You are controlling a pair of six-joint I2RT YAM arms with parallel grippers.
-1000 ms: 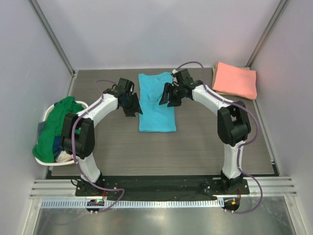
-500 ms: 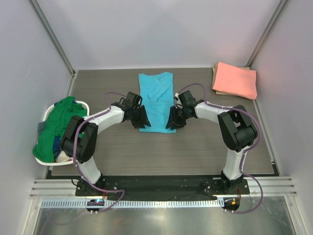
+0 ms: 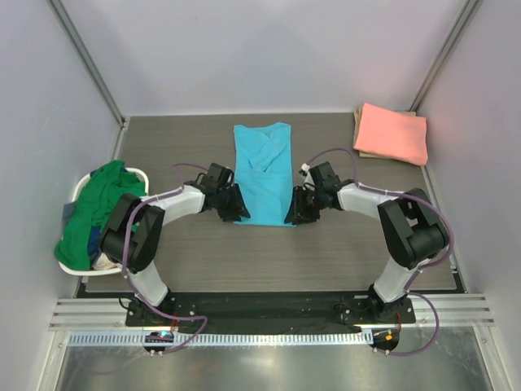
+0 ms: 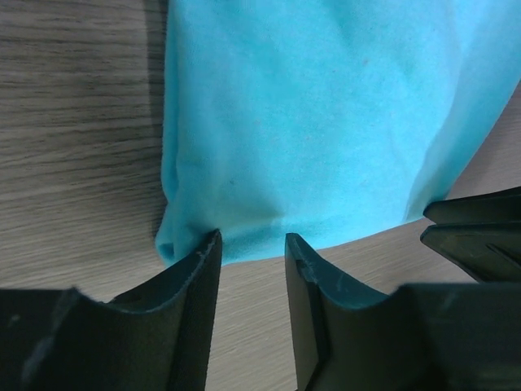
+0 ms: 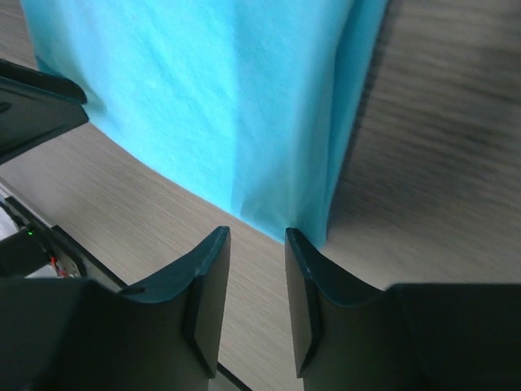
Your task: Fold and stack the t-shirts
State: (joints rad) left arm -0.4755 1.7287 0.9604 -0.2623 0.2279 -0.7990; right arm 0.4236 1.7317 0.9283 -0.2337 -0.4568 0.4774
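Observation:
My left gripper is going to grab the sky-blue t-shirt (image 3: 264,175) by its near hem corner (image 3: 239,221) next, opposite my right gripper. Then the t-shirt's near end can be folded evenly toward its far end.
A sky-blue t-shirt (image 3: 264,175) lies flat as a long narrow strip in the middle of the table. My left gripper (image 3: 236,210) is open and low at its near left corner. In the left wrist view (image 4: 252,244) the near hem of the shirt (image 4: 326,114) lies just past the fingertips. My right gripper (image 3: 295,210) is open at the near right corner. In the right wrist view (image 5: 256,238) the shirt's edge (image 5: 220,98) lies just past the tips. Neither gripper holds cloth. A folded salmon-pink shirt (image 3: 392,133) lies at the far right.
A white basket (image 3: 81,186) at the left edge holds a heaped green shirt (image 3: 98,208) over darker cloth. Grey walls close in the table at the back and both sides. The pink shirt rests on a tan sheet (image 3: 360,130).
Both grippers have moved toward me along the blue shirt's sides, from its middle to its near corners, and have dropped close to the table. The shirt has slid slightly toward me and to the right.

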